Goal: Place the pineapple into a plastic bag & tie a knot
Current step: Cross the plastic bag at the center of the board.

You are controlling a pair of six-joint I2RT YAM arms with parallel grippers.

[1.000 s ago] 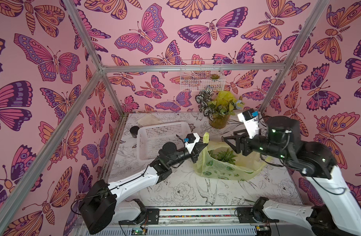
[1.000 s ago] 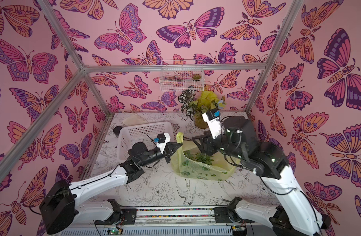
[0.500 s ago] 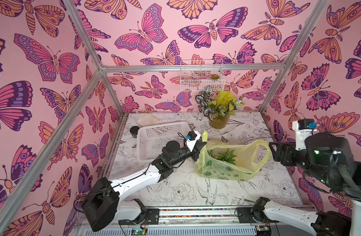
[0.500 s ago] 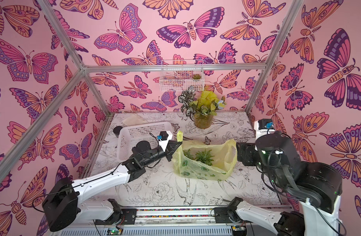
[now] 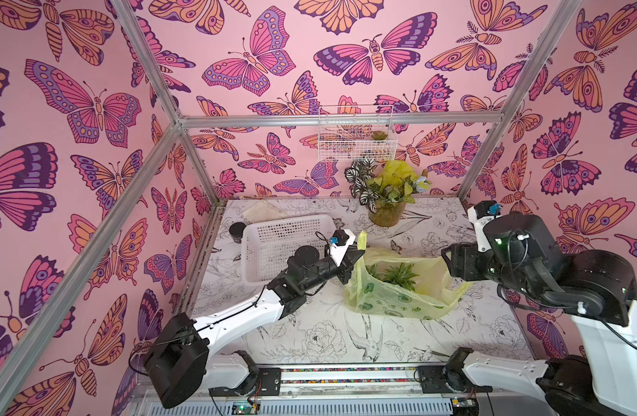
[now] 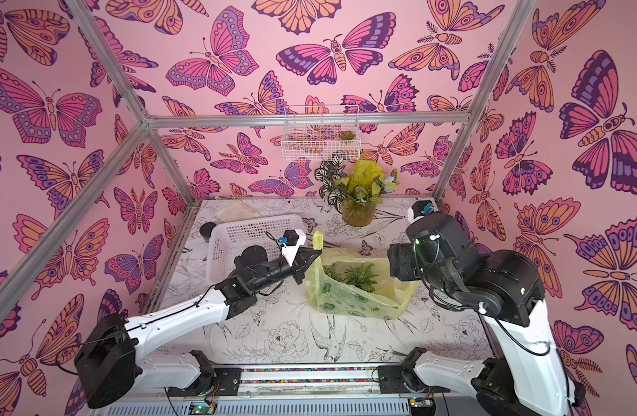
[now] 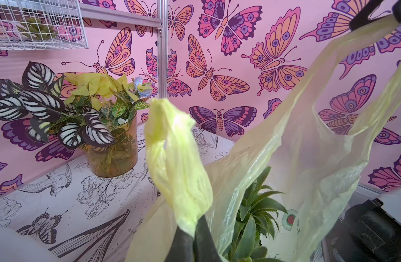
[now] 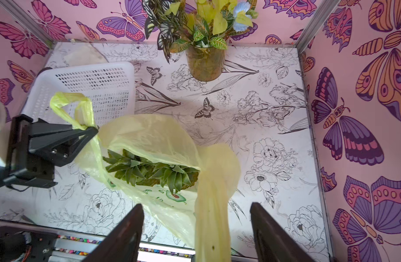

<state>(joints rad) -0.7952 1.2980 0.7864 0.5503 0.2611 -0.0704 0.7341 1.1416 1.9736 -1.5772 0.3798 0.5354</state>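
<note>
My right gripper must next grab the bag's free handle, opposite my left gripper's handle, to tie a knot.
The yellow-green plastic bag (image 5: 392, 302) (image 6: 353, 302) lies open-mouthed on the table with spiky green leaves showing inside. My left gripper (image 5: 360, 252) (image 7: 192, 229) is shut on the bag's left handle (image 7: 172, 145), whose loop sticks up past the fingertips. My right gripper (image 8: 196, 205) hangs above the bag's right end, open wide. The right handle (image 8: 213, 204) runs up between its fingers, touching neither. In both top views its fingers hide behind the black wrist (image 5: 464, 263). A knot is not in view; the handles are apart.
A white perforated basket (image 5: 284, 248) stands just behind my left arm. A potted plant (image 5: 385, 212) is at the back, under a wire wall basket (image 5: 356, 140). A small black round object (image 5: 237, 230) and a flat beige sheet (image 5: 265, 210) lie at the back left.
My right arm swung from over the bag out to the right, then came partly back, and its jaws opened wider. The right handle now stretches up to it. The left gripper kept its hold.
</note>
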